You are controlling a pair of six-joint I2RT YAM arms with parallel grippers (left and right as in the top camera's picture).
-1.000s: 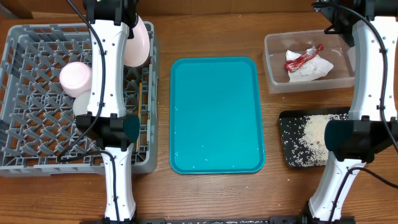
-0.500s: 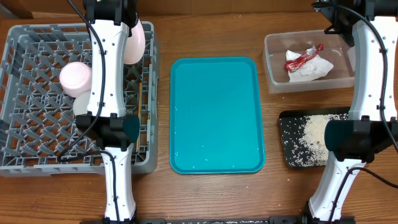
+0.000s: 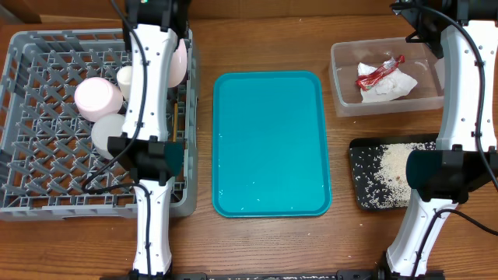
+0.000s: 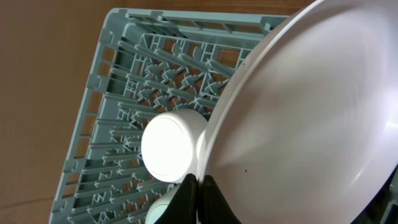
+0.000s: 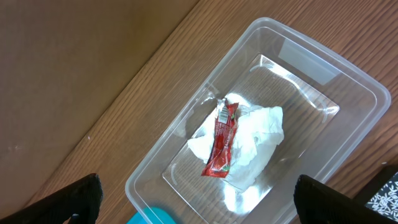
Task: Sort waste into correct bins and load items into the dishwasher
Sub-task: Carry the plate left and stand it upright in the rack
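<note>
The pale plate's lower rim (image 3: 176,82) is inside the rack's tray-side (image 3: 191,97), so the plate would lean there and the left gripper should open now.
My left gripper (image 4: 199,196) is shut on the rim of the round pale plate (image 4: 311,112), holding it on edge over the grey dish rack (image 3: 47,179) near its right wall. From overhead the plate (image 3: 180,61) looks like a narrow sliver beside the arm. A pink bowl (image 3: 97,97), a paler bowl (image 3: 109,132) and a small white cup (image 3: 124,75) lie in the rack. My right gripper (image 5: 208,202) hangs open above the clear tub (image 5: 348,81), which holds the white napkin (image 5: 261,134) and the red wrapper (image 5: 222,140).
The teal serving tray (image 3: 268,144) lies in the middle of the table. The black tray (image 3: 362,152) with rice crumbs (image 3: 393,167) sits at the right, in front of the clear tub (image 3: 342,93). Both arms' bases stand at the near edge.
The left arm has swung to the right and the plate has turned more on edge toward the rack's right wall. The white cup now shows. The right arm has not moved.
</note>
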